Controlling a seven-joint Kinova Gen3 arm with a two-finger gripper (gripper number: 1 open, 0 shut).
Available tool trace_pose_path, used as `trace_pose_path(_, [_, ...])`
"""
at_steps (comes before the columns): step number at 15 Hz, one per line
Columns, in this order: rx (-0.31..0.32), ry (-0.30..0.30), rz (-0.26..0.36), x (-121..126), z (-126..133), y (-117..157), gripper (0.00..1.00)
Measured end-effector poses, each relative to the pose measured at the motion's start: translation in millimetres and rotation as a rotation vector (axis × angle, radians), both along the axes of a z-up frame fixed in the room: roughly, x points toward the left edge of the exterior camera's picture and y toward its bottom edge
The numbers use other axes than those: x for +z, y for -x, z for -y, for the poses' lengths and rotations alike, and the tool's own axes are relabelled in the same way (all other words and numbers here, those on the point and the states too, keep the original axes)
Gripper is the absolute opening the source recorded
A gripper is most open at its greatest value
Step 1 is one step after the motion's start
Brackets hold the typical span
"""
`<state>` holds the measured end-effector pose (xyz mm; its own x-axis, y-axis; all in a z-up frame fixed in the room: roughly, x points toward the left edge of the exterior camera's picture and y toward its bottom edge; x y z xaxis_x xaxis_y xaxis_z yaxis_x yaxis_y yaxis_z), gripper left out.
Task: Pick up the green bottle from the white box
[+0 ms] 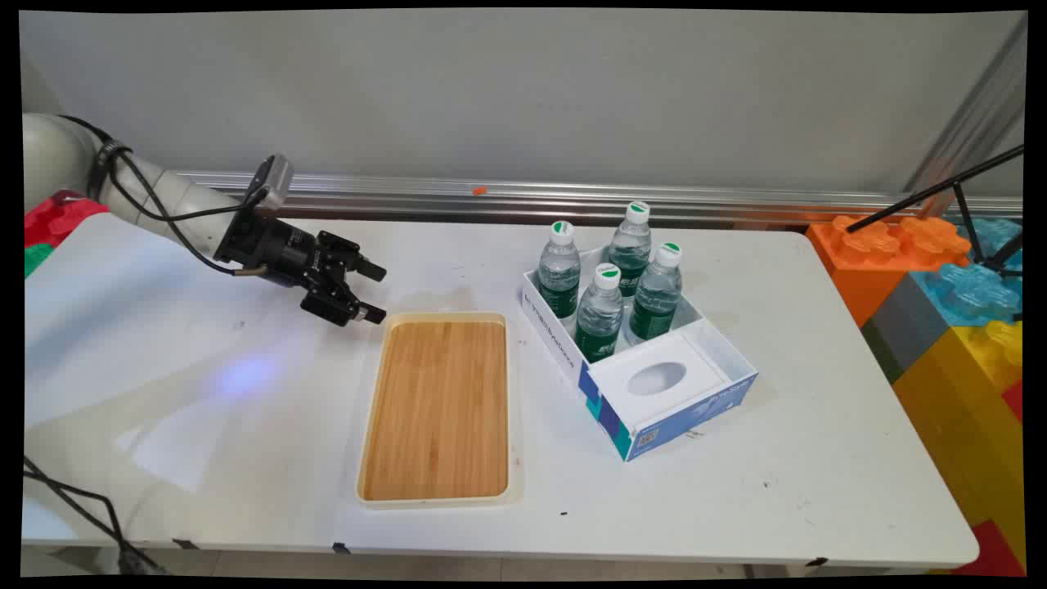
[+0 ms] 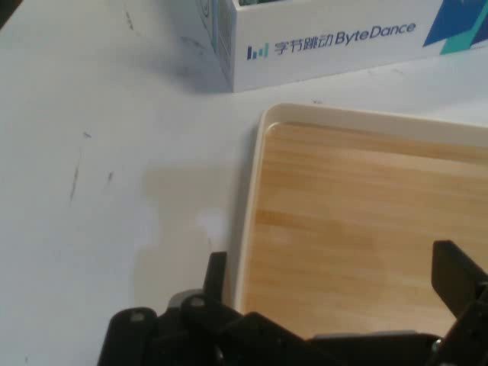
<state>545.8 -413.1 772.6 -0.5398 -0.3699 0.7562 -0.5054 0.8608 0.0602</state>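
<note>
I will next grab a clear water bottle by its body below the bottle's shoulder (image 1: 559,281) with my gripper. Then the bottle can stand on the wooden tray (image 1: 437,409).
My gripper (image 1: 378,292) stands open and empty, low over the table beside the far left corner of a wooden tray with a cream rim (image 1: 433,316). In the hand view the gripper (image 2: 335,278) straddles the tray's rim (image 2: 255,191), one fingertip (image 2: 216,273) over the bare table and the other over the wood. The tray holds nothing. To its right stands a white and blue ByteDance box (image 1: 687,405), also seen as a box (image 2: 328,46) in the hand view. Several small water bottles (image 1: 599,315) with white caps stand upright in its far half.
Large toy blocks, orange (image 1: 879,245), grey and yellow, are stacked off the table's right edge, with a black tripod leg (image 1: 932,192) above them. A red block (image 1: 57,217) lies at the far left. A metal rail (image 1: 572,200) runs along the wall.
</note>
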Motion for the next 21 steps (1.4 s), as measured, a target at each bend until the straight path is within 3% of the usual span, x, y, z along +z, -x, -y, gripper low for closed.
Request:
trace_pose_path(9, [0.017, 0.035, -0.049, -2.1, 17.1, 17.8, 1.00])
trace_pose_path(21, [0.052, 0.078, -0.163, -5.0, 56.6, 90.5, 1.00])
